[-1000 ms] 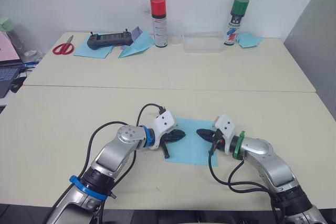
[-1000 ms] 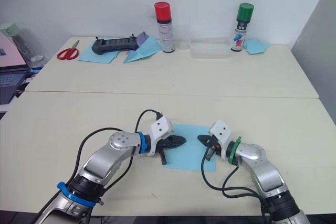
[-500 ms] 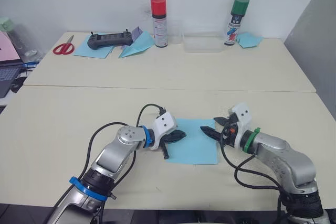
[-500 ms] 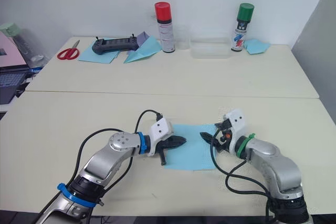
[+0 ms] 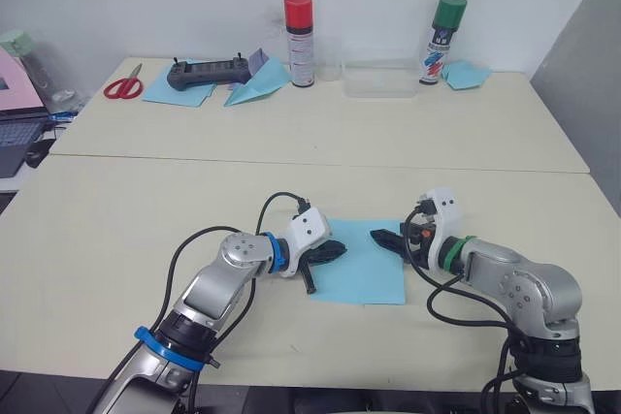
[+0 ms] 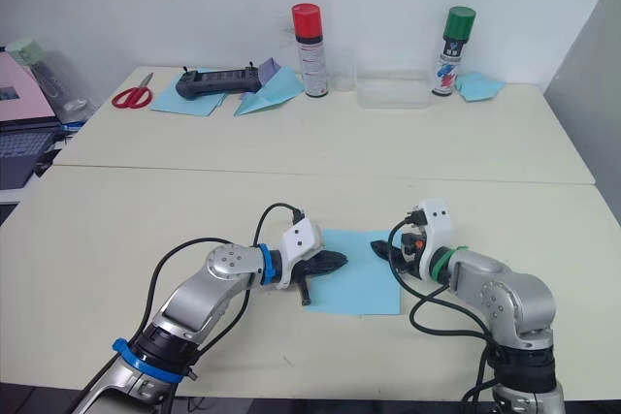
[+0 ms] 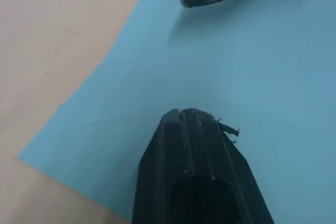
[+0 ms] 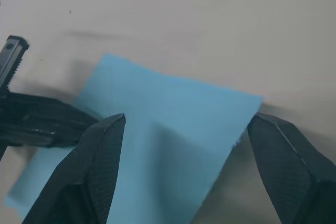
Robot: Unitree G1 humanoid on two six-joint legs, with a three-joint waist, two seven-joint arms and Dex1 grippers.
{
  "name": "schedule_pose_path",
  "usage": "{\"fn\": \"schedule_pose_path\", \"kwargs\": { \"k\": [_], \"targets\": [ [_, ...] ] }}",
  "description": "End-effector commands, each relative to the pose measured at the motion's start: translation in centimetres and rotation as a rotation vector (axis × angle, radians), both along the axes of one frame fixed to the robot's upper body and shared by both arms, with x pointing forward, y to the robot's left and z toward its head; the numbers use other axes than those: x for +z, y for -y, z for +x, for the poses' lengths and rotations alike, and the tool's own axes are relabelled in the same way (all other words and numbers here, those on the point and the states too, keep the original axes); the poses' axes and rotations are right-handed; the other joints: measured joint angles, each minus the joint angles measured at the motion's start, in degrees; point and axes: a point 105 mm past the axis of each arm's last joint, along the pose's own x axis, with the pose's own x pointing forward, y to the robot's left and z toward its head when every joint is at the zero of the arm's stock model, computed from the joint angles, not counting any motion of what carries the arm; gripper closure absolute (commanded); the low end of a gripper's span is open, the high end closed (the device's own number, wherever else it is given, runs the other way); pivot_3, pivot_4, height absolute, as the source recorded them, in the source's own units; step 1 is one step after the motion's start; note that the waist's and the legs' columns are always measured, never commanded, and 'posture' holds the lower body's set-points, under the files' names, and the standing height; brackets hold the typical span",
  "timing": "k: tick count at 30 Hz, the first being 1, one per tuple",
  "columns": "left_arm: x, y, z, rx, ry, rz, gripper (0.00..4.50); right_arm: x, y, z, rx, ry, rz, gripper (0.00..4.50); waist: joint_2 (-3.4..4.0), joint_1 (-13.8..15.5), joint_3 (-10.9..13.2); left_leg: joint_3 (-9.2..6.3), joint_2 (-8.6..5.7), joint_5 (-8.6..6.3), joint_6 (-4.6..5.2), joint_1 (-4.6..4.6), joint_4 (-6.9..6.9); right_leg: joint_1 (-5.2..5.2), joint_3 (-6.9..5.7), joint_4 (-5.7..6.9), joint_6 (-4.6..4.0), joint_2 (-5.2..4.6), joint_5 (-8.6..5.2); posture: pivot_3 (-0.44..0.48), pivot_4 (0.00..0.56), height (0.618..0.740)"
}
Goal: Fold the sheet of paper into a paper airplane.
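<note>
The light blue sheet has to be folded into the paper airplane's first flap, so my right gripper should next grab the sheet by its bare corner [image 8: 251, 103].
The sheet of paper [image 5: 361, 269] is a light blue rectangle lying flat near the front of the table. My left gripper [image 5: 336, 250] is shut, and its tip sits over the sheet's left edge [image 7: 184, 113]. Nothing shows pinched between its fingers. My right gripper [image 5: 393, 237] stands open at the sheet's far right corner. In the right wrist view its two black fingers [image 8: 100, 150] spread wide on either side of that corner of the paper [image 8: 173, 129]. The two grippers point at each other across the sheet.
At the back stand a red-capped spray can [image 5: 299, 26], a green-capped can [image 5: 444, 26] and a clear container [image 5: 378, 79]. Red scissors [image 5: 123, 87], a black controller [image 5: 204, 73], a wider paper dart [image 5: 257, 84] and a small paper lump [image 5: 466, 73] lie there too.
My right gripper has gone from shut to open and has drawn back to the right. The sheet has kept its place. The left gripper has stayed put.
</note>
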Motion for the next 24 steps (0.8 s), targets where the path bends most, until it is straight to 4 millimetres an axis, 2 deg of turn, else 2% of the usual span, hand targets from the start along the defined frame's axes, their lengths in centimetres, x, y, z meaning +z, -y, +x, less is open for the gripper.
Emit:
{"fn": "schedule_pose_path", "kwargs": {
  "k": [1,3,6,11,13,14,16,20,24],
  "targets": [
    [-1.7,0.0,-0.5,-0.004,-0.048,0.043,4.5,0.9,0.3,0.3,-0.021,0.029,0.022,0.77,0.0,0.0,0.0,0.0,0.0,0.0,0.0,0.0,0.0,0.0,0.0,0.0,0.0,0.0,0.0,0.0,0.15,0.74],
    [-1.7,0.1,-0.9,-0.021,-0.049,0.044,4.5,0.8,0.1,0.4,-0.016,0.032,0.028,0.77,0.0,0.0,0.0,0.0,0.0,0.0,0.0,0.01,0.0,0.0,0.0,0.01,0.0,0.0,0.0,0.0,0.15,0.74],
    [-1.7,0.1,-1.3,-0.038,-0.047,0.046,4.5,0.6,0.0,0.4,-0.021,0.032,0.034,1.68,0.01,-0.1,0.0,0.0,0.0,0.0,0.0,0.01,0.0,0.0,0.0,0.01,0.0,0.0,0.0,0.0,0.15,0.74],
    [-1.8,-0.1,-1.5,-0.041,-0.049,0.051,4.5,0.8,-0.1,0.3,-0.001,0.072,0.011,3.45,0.01,-0.1,0.0,0.0,0.01,0.0,0.0,0.0,-0.05,-0.05,0.0,0.01,0.0,0.01,-0.01,0.0,0.15,0.74],
    [-1.8,-0.2,-1.7,-0.044,-0.051,0.054,4.5,0.9,-0.4,0.0,0.046,0.124,-0.054,4.27,0.01,-0.1,0.0,0.01,0.01,0.0,0.0,-0.01,-0.07,-0.05,0.0,0.0,0.01,0.01,-0.01,0.0,0.15,0.74],
    [-1.8,-0.3,-1.7,-0.045,-0.052,0.055,4.5,0.9,-0.5,-0.1,0.065,0.145,-0.083,4.49,0.01,-0.1,0.0,0.01,0.01,0.0,0.0,-0.01,-0.08,-0.06,0.0,0.0,0.0,0.01,-0.02,0.0,0.15,0.74],
    [-1.8,-0.3,-1.8,-0.046,-0.054,0.057,4.5,0.9,-0.8,-0.3,0.103,0.188,-0.131,4.49,0.01,-0.2,0.0,0.01,0.02,0.0,0.0,0.0,-0.09,-0.06,0.0,-0.01,-0.01,0.01,-0.04,0.0,0.15,0.74],
    [-1.7,-0.4,-1.5,-0.028,-0.063,0.042,4.5,1.1,-2.0,-0.8,0.235,0.381,-0.296,4.49,0.0,-0.2,0.0,0.02,0.02,0.0,0.0,0.0,-0.11,-0.09,0.01,-0.01,-0.01,0.01,-0.05,0.0,0.15,0.74],
    [-1.6,-0.6,-1.5,-0.017,-0.076,0.035,4.5,0.9,-2.6,-1.6,0.314,0.468,-0.35,4.49,0.0,-0.2,0.0,0.03,0.02,0.0,0.0,0.0,-0.11,-0.09,0.0,-0.01,-0.01,0.01,-0.05,0.0,0.15,0.74]
  ]
}}
